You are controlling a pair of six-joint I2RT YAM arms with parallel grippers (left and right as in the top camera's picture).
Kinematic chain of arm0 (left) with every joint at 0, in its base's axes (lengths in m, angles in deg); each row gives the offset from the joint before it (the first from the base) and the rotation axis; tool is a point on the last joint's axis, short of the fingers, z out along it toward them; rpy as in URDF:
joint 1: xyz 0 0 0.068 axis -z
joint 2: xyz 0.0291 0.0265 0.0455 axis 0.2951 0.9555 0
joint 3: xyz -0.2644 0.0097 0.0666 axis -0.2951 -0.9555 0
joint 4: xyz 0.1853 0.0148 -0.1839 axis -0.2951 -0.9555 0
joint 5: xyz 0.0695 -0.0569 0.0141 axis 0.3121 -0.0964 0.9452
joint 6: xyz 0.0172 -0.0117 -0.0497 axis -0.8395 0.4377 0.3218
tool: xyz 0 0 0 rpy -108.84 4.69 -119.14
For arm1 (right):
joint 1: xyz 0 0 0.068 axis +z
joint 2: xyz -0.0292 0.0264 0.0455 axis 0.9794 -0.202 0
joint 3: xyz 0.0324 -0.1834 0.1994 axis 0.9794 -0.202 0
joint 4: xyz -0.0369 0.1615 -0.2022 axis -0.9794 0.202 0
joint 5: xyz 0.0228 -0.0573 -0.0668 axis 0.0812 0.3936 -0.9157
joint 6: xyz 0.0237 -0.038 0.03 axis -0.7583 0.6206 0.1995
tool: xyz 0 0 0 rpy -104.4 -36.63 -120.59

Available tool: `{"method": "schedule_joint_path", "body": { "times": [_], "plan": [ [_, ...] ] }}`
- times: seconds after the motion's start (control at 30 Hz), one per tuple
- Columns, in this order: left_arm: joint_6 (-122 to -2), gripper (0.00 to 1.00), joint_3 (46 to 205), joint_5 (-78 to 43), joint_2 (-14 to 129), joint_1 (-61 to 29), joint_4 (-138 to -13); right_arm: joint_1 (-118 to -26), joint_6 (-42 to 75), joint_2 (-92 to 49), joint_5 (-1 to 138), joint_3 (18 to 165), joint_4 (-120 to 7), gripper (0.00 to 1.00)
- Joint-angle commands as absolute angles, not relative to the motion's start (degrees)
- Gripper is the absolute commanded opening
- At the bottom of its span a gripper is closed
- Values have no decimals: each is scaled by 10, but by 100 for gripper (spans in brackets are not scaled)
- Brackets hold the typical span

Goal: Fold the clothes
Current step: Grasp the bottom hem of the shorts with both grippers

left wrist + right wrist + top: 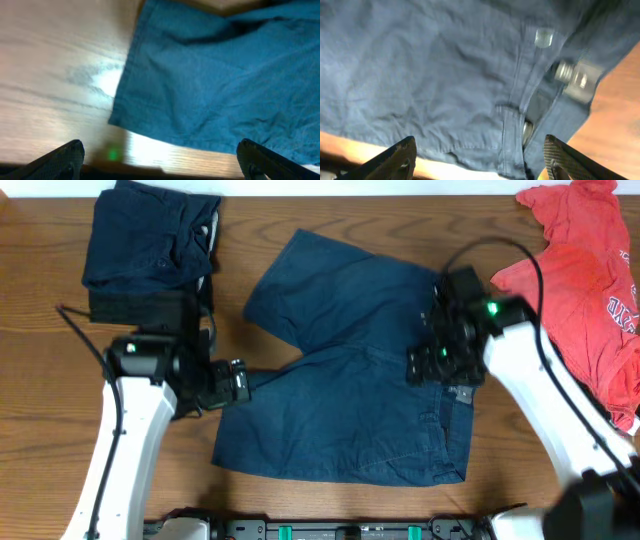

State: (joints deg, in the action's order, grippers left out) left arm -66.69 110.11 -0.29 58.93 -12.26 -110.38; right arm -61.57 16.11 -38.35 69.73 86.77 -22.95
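My left gripper should grab the navy shorts (350, 370) by the near leg's hem (223, 437) next. It can then fold the near leg over the far one.
Navy shorts (350, 370) lie spread flat in the middle of the table, waistband to the right. My left gripper (235, 380) hovers open just off the hem of the left leg. In the left wrist view its fingers (65, 160) stand wide apart over bare wood, with the hem (215, 85) ahead of them. My right gripper (435, 365) hangs over the waistband. The right wrist view has its fingertips (400, 160) open on either side of the fly seam, the metal button (575, 77) just beyond. Nothing is held.
A folded navy garment (150, 240) sits at the back left on a darker folded piece (130, 305). A coral-red printed T-shirt (590, 290) lies crumpled at the right edge. Cables trail from both arms.
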Motion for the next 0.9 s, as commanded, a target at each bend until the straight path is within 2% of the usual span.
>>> {"method": "schedule_joint_path", "body": {
  "times": [0.0, 0.5, 0.87],
  "plan": [
    [-590, 99, 1051, 2, 568, -102, -1092, -612, 135, -331, 717, 800, -244, 79],
    [-494, 99, 846, 0, 554, -98, -981, -553, 56, -295, 707, 662, -293, 76],
    [-365, 100, 772, 55, 554, -98, -915, -553, -47, -295, 694, 593, -335, 64]
  ]
}}
